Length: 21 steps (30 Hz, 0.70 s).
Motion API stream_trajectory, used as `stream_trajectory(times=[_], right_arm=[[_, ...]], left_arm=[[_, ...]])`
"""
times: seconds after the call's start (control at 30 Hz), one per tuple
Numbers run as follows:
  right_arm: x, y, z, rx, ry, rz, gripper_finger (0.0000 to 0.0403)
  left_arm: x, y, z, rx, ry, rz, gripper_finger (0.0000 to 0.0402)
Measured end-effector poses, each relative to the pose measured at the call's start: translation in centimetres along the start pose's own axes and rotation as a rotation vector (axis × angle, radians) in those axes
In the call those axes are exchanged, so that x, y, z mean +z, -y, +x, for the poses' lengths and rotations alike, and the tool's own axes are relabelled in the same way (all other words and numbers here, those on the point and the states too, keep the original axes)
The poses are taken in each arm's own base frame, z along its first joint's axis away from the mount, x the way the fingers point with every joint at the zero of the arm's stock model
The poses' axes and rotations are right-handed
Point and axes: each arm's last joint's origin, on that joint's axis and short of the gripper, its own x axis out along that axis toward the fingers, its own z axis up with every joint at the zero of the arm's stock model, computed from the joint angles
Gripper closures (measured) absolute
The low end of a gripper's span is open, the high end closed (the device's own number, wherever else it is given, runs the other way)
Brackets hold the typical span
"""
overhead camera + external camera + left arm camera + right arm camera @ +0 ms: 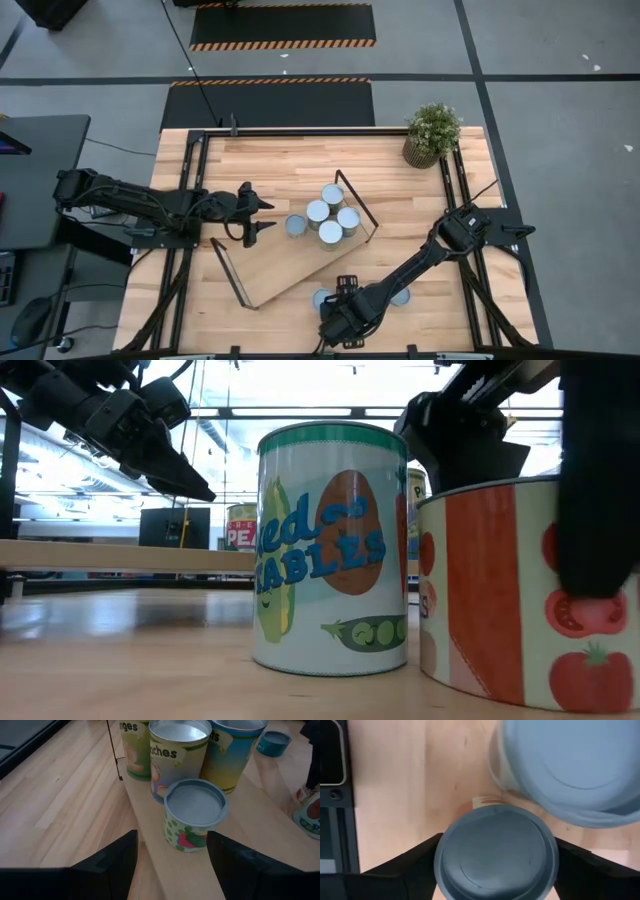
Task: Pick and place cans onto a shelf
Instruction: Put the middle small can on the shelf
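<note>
The can with the grey-blue lid is still off the light-wood shelf [272, 262], so my right gripper should keep holding the can for now. It needs to lift the can and move it onto the shelf, beside the other cans, first, before letting go.
The light-wood shelf [272, 262] lies slantwise on the table, a black wire loop at each short end. Several cans [331, 213] stand on its right half, and one green-dotted can [194, 815] stands apart from them, nearer my left gripper. My left gripper [257, 215] hovers open and empty just left of that can. My right gripper [340, 318] points down near the table's front edge, around a tomato-label can [500, 600] with a grey-blue top [495, 854]. A taller vegetables can [330, 550] stands beside it. My right gripper comes from above, pointing down, with one finger [415, 862] on each side of the tomato can's wall just under its lid rim [440, 851]. The lid hides the fingertips. The can stands upright with its base on the table.
A potted plant [432, 132] stands at the table's far right corner. Another loose can [402, 296] stands near the front edge, partly under my right arm. Bare tabletop lies left of the shelf and along the far edge.
</note>
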Motion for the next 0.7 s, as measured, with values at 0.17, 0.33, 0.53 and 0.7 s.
stream_trajectory(times=[0.17,0.33,0.53,0.7], right_arm=[[-0.3,0.7,-0.4,-0.029,-0.066,0.005,0.0104],[-0.6,2.4,-3.4,-0.175,-0.182,-0.001,0.0099],[1.2,3.7,-7.0,-0.307,-0.023,-0.015,0.0094],[2.6,4.1,-9.0,-0.367,0.118,-0.067,0.0094]], left_arm=[[0.0,0.0,0.0,0.0,0.001,0.0,0.0159],[0.0,0.0,0.0,0.0,0.004,-0.001,0.0159],[0.0,0.0,0.0,-0.001,0.005,-0.001,0.0159],[0.0,0.0,0.0,0.0,0.005,-0.001,0.0159]])
